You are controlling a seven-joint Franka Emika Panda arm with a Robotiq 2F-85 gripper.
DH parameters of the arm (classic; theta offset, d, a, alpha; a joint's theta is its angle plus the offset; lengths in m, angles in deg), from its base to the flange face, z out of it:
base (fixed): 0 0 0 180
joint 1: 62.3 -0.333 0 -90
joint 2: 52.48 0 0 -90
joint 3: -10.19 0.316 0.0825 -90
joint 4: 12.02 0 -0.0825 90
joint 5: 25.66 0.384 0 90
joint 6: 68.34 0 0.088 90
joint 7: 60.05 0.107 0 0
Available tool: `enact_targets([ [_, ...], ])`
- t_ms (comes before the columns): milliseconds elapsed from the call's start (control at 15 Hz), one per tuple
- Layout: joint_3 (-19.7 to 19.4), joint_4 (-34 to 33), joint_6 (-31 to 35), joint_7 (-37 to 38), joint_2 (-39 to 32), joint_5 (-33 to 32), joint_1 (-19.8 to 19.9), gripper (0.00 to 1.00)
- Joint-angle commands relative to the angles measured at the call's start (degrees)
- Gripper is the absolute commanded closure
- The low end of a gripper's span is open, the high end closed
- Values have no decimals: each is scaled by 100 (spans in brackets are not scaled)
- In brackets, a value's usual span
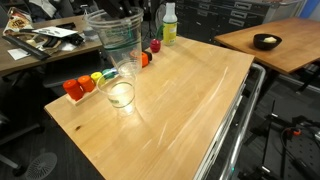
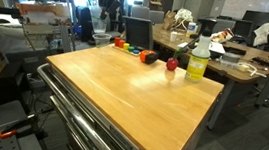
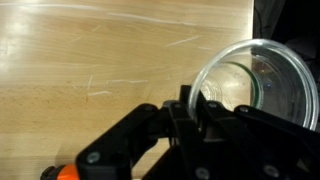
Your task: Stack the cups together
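I should keep holding the cup until it's lower; released now above the second cup, it would fall against that cup's rim.
In an exterior view, one clear plastic cup (image 1: 112, 38) hangs in the air at the far side of the wooden table (image 1: 190, 100). My gripper (image 1: 122, 10) holds it from above. The second clear cup (image 1: 120, 88) stands upright on the table, just below and in front of the held one. In the wrist view my gripper (image 3: 192, 100) is shut on the near rim of the held cup (image 3: 262, 70), one finger inside and one outside. Its round mouth opens upward, toward the camera. In the exterior view from the far end, the held cup hangs just above the standing one.
Small red, orange, yellow and green pieces (image 1: 86, 84) line the table edge beside the cups, with more red and orange ones (image 1: 150, 52) further along. A yellowish bottle with a white cap (image 1: 169, 25) (image 2: 197, 62) stands at the table corner. Desks and chairs surround the table.
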Motion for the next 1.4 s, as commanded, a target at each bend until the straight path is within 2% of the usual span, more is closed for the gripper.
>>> enact_targets([
  [0, 50, -117, 175, -169, -133, -86, -21, 99],
  [400, 48, -221, 703, -341, -382, -48, 18, 99],
  [1333, 52, -168, 835, -502, -821, -71, 9, 99],
])
